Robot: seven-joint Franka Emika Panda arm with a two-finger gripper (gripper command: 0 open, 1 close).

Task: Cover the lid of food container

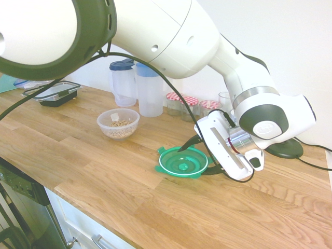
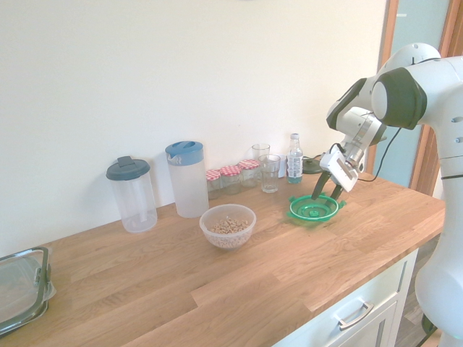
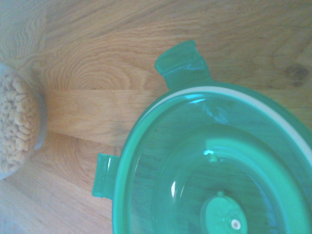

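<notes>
I need to grab the lid by its thin outer rim (image 1: 205,156) next, because the lid is wider than my open fingers.
The green round lid (image 1: 182,162) (image 2: 312,209) lies underside up on the wooden counter, right of the food container. Its tabs, white ring and central knob fill the wrist view (image 3: 214,165). The food container (image 1: 118,123) (image 2: 228,225) is a small clear bowl of brownish cereal, standing uncovered about a lid's width away; its edge also shows in the wrist view (image 3: 17,126). My gripper (image 1: 197,160) (image 2: 325,199) is tilted down onto the lid's far rim and open, one finger inside the rim and the other outside it.
Two clear blue-topped pitchers (image 1: 149,89) (image 2: 187,178) stand behind the bowl. Red-checked jars (image 1: 182,105) (image 2: 230,179), glasses (image 2: 269,173) and a bottle (image 2: 294,159) line the wall. A black-rimmed rectangular container (image 1: 54,93) (image 2: 22,285) sits at the counter's far end.
</notes>
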